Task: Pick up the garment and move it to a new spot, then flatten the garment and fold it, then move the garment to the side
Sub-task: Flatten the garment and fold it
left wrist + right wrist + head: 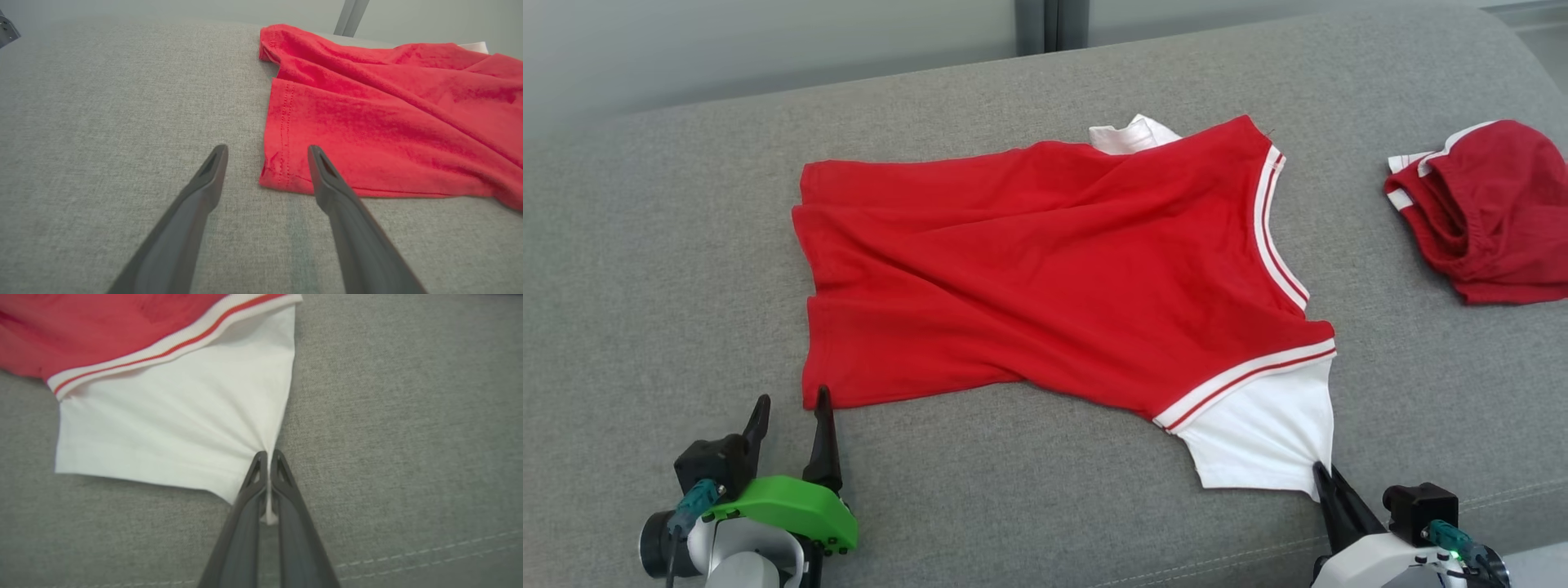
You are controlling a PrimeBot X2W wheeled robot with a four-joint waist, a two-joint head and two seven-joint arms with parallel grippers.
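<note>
My left gripper grabs the shirt by its red hem corner [813, 397] next. The hem's edge lifts slightly there while the body of the shirt [1057, 269] lies spread.
The garment [1054, 269] is a red shirt with white sleeves and white-striped trim, lying spread and wrinkled on the grey sofa cushion [645, 245]. My right gripper [1321, 472] is shut on the near corner of the white sleeve [175, 424]; the right wrist view shows cloth pinched between the closed fingers [255, 486]. My left gripper [792, 408] stands open at the shirt's near left hem corner [282, 171]. Its right finger [322, 171] lies over the hem edge, its left finger [212, 167] over bare cushion.
A second red garment [1486, 212] with white trim lies bunched at the right end of the cushion. A pale wall with a dark vertical strip [1049, 24] runs behind the sofa. A stitched seam [408, 555] crosses the cushion near its front edge.
</note>
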